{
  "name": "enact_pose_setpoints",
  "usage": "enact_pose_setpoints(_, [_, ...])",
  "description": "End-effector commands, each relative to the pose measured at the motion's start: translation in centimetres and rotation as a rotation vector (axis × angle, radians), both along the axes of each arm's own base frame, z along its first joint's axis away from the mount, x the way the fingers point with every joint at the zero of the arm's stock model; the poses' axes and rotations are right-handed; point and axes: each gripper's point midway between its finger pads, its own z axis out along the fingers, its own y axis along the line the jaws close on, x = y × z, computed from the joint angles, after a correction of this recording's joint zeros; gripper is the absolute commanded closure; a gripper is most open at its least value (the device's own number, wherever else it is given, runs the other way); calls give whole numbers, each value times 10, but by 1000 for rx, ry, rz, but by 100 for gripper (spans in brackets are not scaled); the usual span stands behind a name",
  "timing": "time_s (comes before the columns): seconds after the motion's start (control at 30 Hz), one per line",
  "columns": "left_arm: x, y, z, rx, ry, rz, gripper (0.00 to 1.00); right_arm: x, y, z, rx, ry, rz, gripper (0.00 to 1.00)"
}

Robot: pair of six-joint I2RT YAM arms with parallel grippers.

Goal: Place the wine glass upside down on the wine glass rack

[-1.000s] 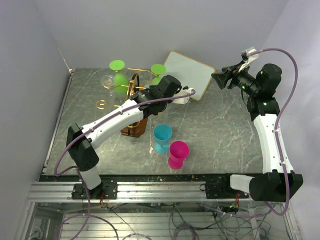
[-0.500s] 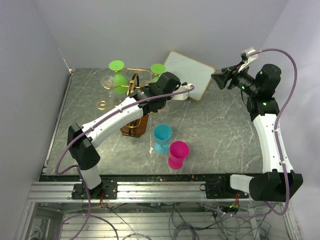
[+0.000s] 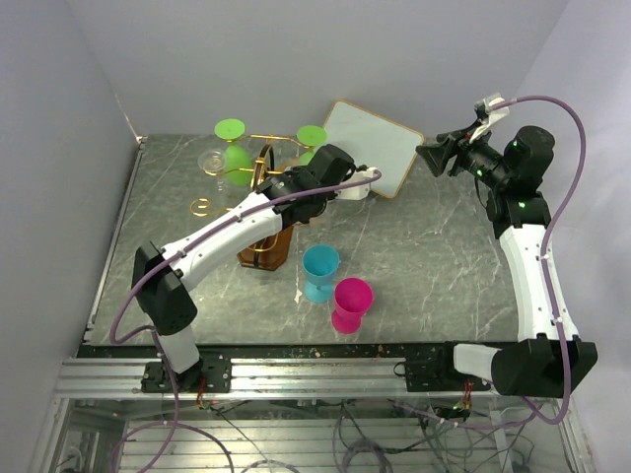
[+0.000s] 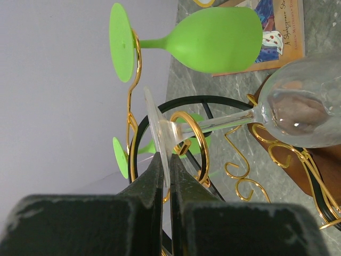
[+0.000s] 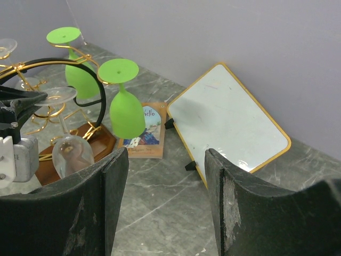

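I should release the glass with my left gripper now, because the glass's stem is inside the gold curl and its foot (image 4: 154, 128) is above the ring.
A clear wine glass (image 4: 301, 109) hangs bowl-down, and its stem passes through a gold curl of the wine glass rack (image 4: 201, 152). My left gripper (image 4: 166, 160) is shut on the rim of the glass's foot (image 4: 154, 128). In the right wrist view the same glass (image 5: 68, 152) hangs at the rack's near side, over the brown wooden base (image 5: 93, 141). From the top view, my left gripper (image 3: 288, 187) is among the rack's arms (image 3: 258, 148). My right gripper (image 3: 434, 156) is raised at the right, open and holding nothing.
Two green glasses (image 3: 235, 153) (image 3: 312, 140) and another clear one (image 3: 210, 160) hang on the rack. A white gold-framed board (image 3: 370, 146) leans behind, with a booklet (image 5: 143, 130) beside the base. A blue cup (image 3: 320, 271) and a pink cup (image 3: 350, 304) stand near the front.
My left wrist has edged slightly back toward the rack with the clear glass held. The right arm has not moved.
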Motion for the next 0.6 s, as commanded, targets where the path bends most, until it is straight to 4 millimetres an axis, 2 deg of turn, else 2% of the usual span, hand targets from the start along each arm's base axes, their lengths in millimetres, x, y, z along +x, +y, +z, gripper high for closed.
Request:
enact_pose_setpoints(0.0, [-2, 9, 22, -47, -40, 17, 93, 0, -2, 4, -2, -25, 1, 41])
enact_pose_setpoints(0.33, [-5, 16, 22, -30, -44, 28, 91, 1, -2, 3, -2, -22, 0, 41])
enact_pose_setpoints(0.57, [-6, 14, 19, -39, -35, 25, 87, 1, -3, 3, -5, -24, -5, 41])
